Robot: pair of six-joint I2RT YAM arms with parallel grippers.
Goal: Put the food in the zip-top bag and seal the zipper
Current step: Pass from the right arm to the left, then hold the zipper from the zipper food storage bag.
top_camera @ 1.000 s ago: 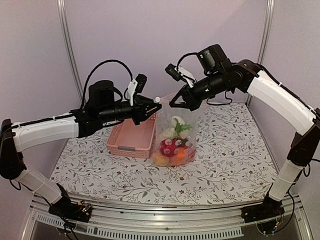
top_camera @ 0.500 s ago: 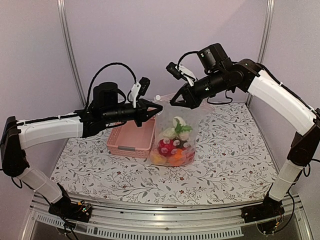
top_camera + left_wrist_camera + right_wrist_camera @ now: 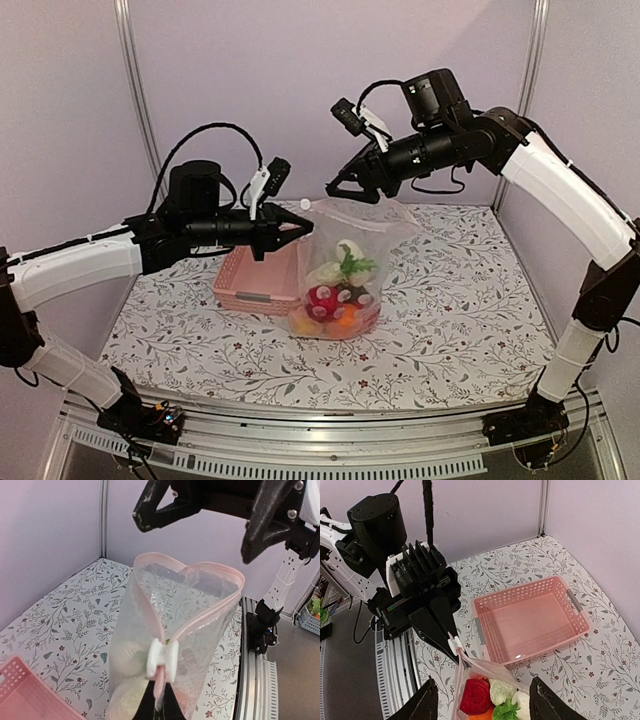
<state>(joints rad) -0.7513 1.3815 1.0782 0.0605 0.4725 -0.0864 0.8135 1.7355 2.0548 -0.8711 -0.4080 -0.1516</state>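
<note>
I next need to grab the white slider (image 3: 305,204) (image 3: 455,644) with my right gripper to seal the zipper, while my left gripper holds the zipper's end behind the slider.
The clear zip-top bag (image 3: 350,262) stands on the table with the food (image 3: 335,297) inside: red, orange and yellow pieces and white radishes with green leaves. Its pink zipper (image 3: 151,605) gapes open along the mouth, and a white slider (image 3: 162,660) sits at the near end. My left gripper (image 3: 297,224) is shut on the zipper's end just behind the slider, holding that corner up. My right gripper (image 3: 345,190) hangs open just above the mouth and touches nothing. In the right wrist view its fingers (image 3: 422,705) flank the bag's mouth (image 3: 485,666) and a red piece (image 3: 475,697).
The pink slotted basket (image 3: 255,275) stands empty just left of the bag, under my left arm. The floral tablecloth (image 3: 460,300) spreads to the right and front. A purple back wall and metal posts (image 3: 135,90) close the rear.
My right gripper has opened, let go of the bag's mouth and lifted up. My left gripper has shut on the zipper end and drawn it left; the bag leans.
</note>
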